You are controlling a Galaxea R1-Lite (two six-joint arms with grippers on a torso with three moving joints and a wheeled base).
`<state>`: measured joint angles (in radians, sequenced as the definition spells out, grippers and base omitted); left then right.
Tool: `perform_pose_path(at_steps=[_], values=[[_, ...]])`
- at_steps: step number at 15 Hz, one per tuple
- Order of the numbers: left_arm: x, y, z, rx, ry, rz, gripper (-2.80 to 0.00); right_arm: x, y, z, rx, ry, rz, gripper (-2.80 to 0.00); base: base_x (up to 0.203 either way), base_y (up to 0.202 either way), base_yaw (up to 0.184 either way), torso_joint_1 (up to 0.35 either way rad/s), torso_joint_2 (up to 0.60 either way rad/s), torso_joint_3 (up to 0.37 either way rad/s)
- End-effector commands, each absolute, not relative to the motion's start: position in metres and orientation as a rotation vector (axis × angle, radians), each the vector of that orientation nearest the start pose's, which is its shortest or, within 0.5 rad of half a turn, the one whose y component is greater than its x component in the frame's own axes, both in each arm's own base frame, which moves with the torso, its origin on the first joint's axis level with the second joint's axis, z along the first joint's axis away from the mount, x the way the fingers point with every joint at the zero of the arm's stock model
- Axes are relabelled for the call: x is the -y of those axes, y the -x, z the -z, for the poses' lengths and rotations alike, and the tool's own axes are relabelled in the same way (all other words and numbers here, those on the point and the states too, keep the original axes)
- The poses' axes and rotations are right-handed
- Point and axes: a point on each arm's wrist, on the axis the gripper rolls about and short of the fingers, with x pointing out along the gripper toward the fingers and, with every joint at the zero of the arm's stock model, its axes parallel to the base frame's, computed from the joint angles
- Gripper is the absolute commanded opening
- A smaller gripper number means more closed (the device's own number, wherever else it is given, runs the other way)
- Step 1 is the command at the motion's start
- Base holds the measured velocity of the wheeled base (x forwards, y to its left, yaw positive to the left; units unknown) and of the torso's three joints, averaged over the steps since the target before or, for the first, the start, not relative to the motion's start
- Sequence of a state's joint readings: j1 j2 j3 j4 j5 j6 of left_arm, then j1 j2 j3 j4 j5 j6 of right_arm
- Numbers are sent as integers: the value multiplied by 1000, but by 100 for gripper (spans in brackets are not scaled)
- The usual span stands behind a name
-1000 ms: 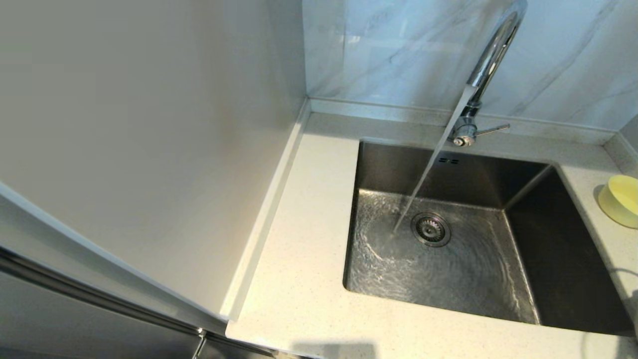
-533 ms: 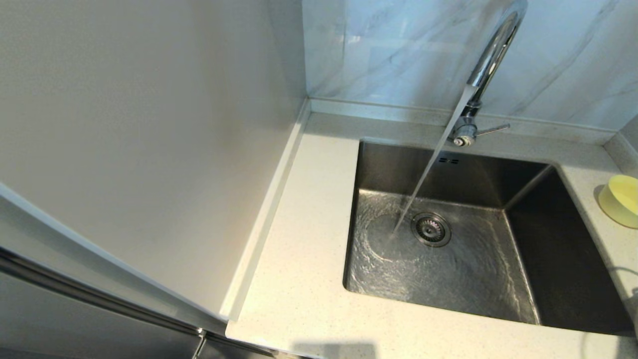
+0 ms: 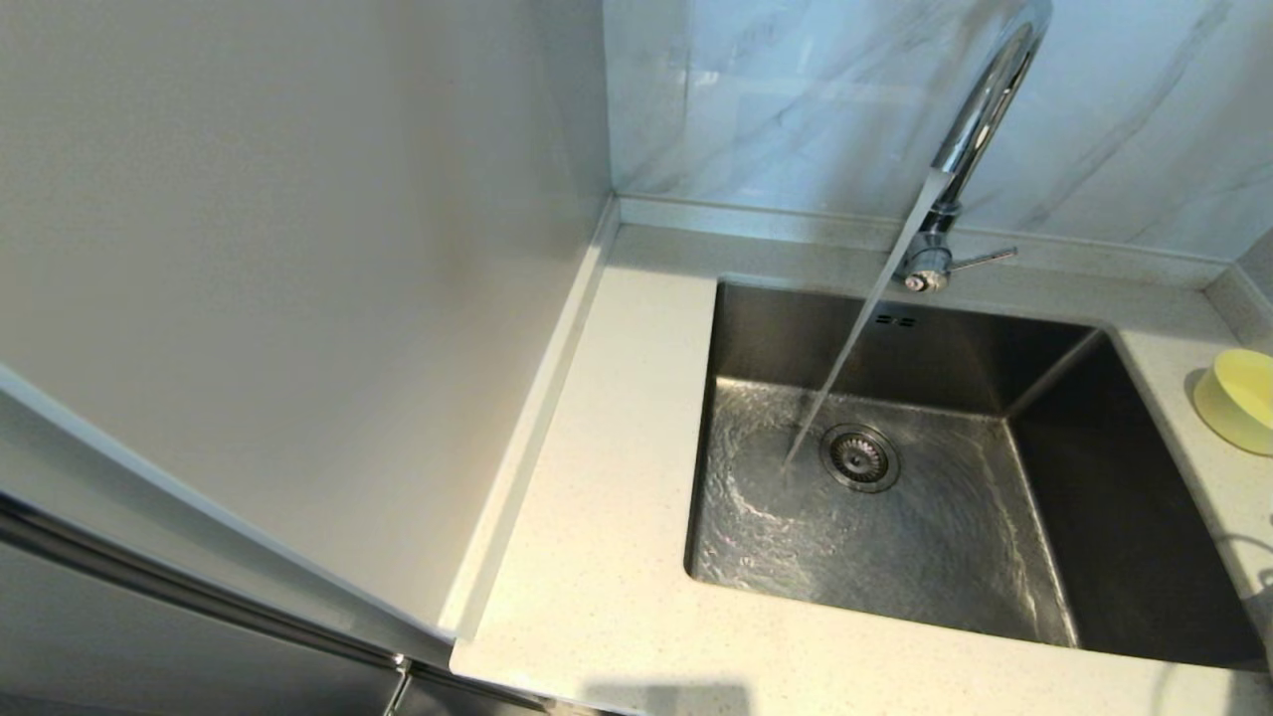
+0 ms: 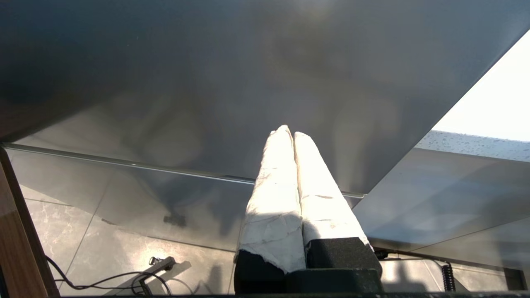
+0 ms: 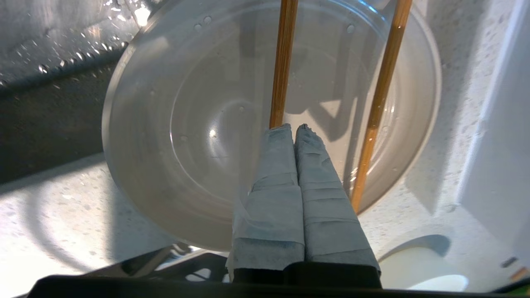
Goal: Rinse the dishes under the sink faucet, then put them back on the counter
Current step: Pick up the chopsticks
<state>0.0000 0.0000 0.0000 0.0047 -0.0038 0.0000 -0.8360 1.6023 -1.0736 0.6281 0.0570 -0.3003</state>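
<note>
My right gripper's fingers are closed above the cream plate, so I will open and lower them to grab both brown chopsticks.
The chrome sink faucet [image 3: 980, 109] stands behind the steel sink [image 3: 1124, 517], and a stream of water [image 3: 855, 328] runs from it beside the drain. On the speckled counter [image 3: 617, 418] at the far right sits the pale-yellow bowl [image 3: 1238, 398]. In the right wrist view the wet cream bowl [image 5: 198, 124] lies on the counter [image 5: 62, 215] by the sink's edge. Two brown chopsticks [image 5: 283, 62] lie across it. My right gripper [image 5: 295, 126] hovers over the cream bowl, shut, with nothing between its fingers. My left gripper [image 4: 290, 131] is shut and parked low, in front of the cabinets. Neither arm shows in the head view.
A tall pale panel [image 3: 298, 298] walls off the counter's left side. Grey-veined marble tiles [image 3: 776, 99] rise behind the sink. The faucet's thin lever [image 3: 980, 261] points right. Cables [image 4: 107, 281] lie on the floor below the left gripper.
</note>
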Motion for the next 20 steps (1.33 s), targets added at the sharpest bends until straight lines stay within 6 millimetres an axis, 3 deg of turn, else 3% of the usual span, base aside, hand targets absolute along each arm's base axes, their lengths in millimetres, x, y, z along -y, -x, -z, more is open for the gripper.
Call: perform_pose_path(at_steps=[1, 4, 5, 10, 20], values=[[0, 23, -75, -5, 0, 5, -280, 175, -159, -187, -1141, -220, 507, -280, 0, 0, 0, 0, 0, 0], [0, 23, -75, -5, 0, 3, -280, 172, -156, -189, -1158, -179, 520, -280, 0, 0, 0, 0, 0, 0], [0, 23, -75, -5, 0, 4, -280, 171, -155, -189, -1164, -168, 529, 0, 0, 0, 0, 0, 0, 0], [0, 23, -75, -5, 0, 3, -280, 175, -156, -193, -1149, -131, 556, 0, 0, 0, 0, 0, 0, 0], [0, 23, -75, -5, 0, 3, -280, 198, -171, -170, -1212, -201, 519, 0, 0, 0, 0, 0, 0, 0]])
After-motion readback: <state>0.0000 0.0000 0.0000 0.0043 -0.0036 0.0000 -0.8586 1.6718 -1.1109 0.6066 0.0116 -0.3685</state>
